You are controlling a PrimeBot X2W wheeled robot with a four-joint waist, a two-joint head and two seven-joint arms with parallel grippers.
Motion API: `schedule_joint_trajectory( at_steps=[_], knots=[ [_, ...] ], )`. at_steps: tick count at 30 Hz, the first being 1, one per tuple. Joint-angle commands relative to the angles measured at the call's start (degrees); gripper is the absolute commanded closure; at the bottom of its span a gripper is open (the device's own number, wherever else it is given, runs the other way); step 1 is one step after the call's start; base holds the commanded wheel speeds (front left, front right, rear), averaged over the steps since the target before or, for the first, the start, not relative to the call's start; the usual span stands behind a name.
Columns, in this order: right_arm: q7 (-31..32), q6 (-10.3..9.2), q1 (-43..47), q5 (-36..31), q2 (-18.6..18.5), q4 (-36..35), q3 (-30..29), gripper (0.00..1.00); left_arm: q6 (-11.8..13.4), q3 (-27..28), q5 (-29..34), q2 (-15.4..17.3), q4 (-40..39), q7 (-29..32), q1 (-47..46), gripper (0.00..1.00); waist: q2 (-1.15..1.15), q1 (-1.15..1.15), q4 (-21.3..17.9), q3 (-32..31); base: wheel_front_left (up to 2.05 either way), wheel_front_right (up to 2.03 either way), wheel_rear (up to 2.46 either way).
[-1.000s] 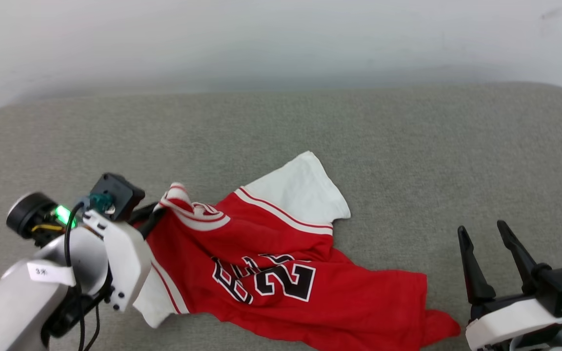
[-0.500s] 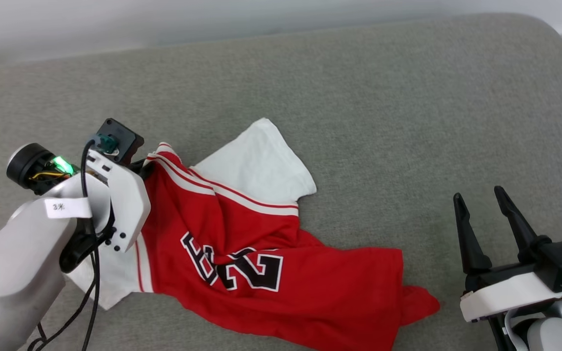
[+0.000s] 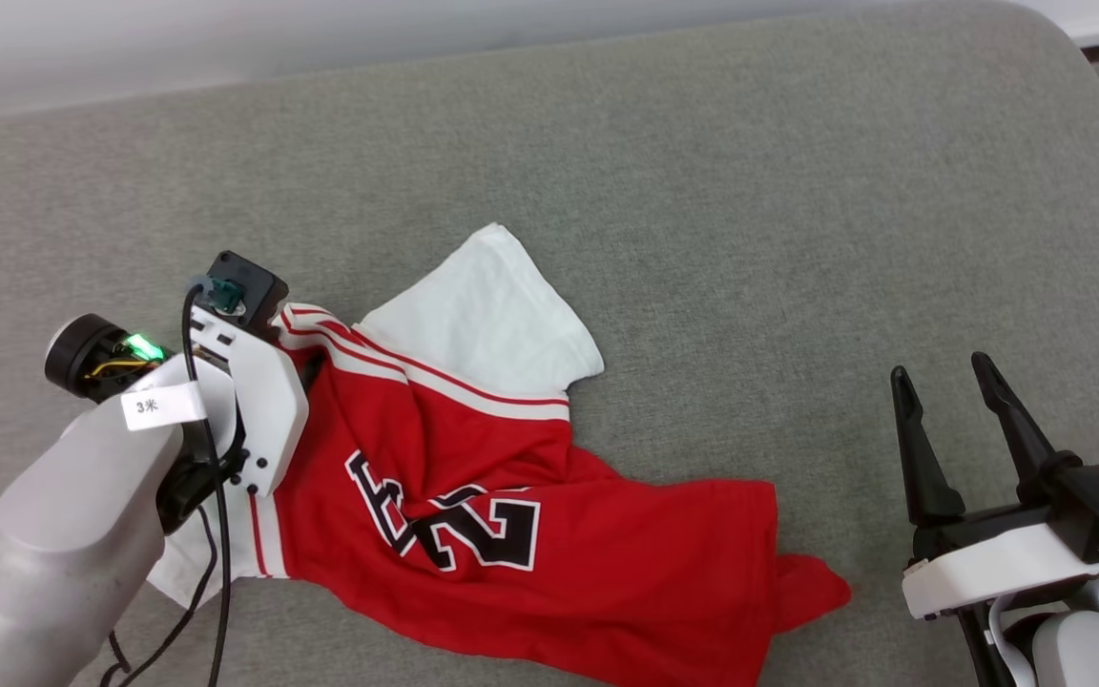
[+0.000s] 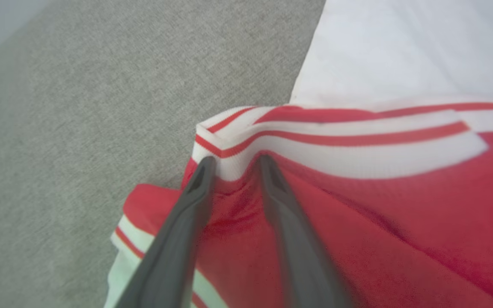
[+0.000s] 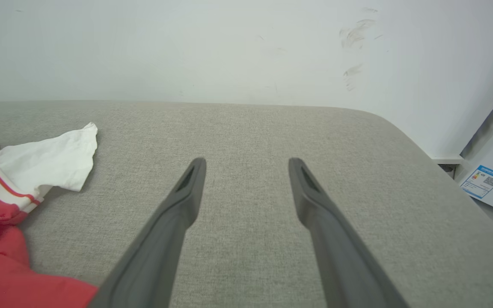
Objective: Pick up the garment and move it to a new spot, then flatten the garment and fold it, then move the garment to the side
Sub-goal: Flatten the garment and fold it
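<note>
The white sleeve lies loose and flat across the cushion, so my right gripper next needs to pinch the garment by the sleeve's loose outer corner (image 3: 495,235) (image 5: 90,127).
The garment (image 3: 511,572), a red jersey with white sleeves and black number, lies crumpled on the grey cushion (image 3: 798,239), its hem trailing toward the lower right. One white sleeve (image 3: 483,315) spreads toward the back. My left gripper (image 3: 294,345) sits at the shirt's left end, largely hidden under its wrist housing. In the left wrist view the left gripper (image 4: 236,164) is opening around a fold of the garment (image 4: 400,214) just below the striped trim (image 4: 336,141). My right gripper (image 3: 950,377) stands open over bare cushion, right of the hem; the right gripper (image 5: 246,164) holds nothing.
The cushion's rounded right corner (image 5: 400,128) drops off near a white wall (image 5: 229,42). A pale panel with a blue label (image 5: 484,182) stands beyond that corner. Bare cushion lies behind and to the right of the shirt.
The head view has tilted down and turned. My left gripper has lowered the collar area onto the cushion, and is now opening. The right gripper stays open.
</note>
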Motion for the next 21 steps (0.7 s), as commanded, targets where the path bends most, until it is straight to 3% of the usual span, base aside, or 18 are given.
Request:
schedule_joint_trajectory(
  at_steps=[1, 4, 10, 15, 21],
  knots=[
    [-0.06, -0.06, 0.14, 0.01, -0.10, -0.06, -0.15, 0.00, -0.06, -0.15, 0.89, -0.09, 0.46, -2.92, -0.21, 0.00, 0.00, 0.00, 1.04, -1.33, 0.00, 0.00, 0.00],
    [0.31, -0.06, 0.76, 0.22, -0.52, -0.29, -0.35, 0.00, 2.10, 1.40, 1.92, -0.28, -0.29, -9.63, 0.19, 0.00, 0.00, 0.00, 2.44, -3.17, 0.00, 0.00, 0.00],
    [1.52, -0.06, 0.95, 0.76, -2.23, -1.40, -0.31, 0.00, 8.72, 5.12, 1.80, 0.38, -5.08, -20.64, 5.00, 0.00, 0.00, 0.00, 5.98, -6.76, 0.00, 0.00, 0.00],
    [2.99, -0.06, -0.98, 1.38, -4.48, -2.76, 0.03, 0.00, 16.40, 8.42, 2.35, 1.89, -11.77, -28.19, 10.89, 0.00, 0.00, 0.00, 9.07, -8.74, 0.00, 0.00, 0.00],
    [5.16, -0.06, -5.42, 3.56, -8.00, -3.98, 2.04, 0.00, 27.00, 13.45, 4.13, 3.35, -22.32, -31.63, 19.54, 0.00, 0.00, 0.00, 12.15, -9.67, 0.00, 0.00, 0.00]
  ],
)
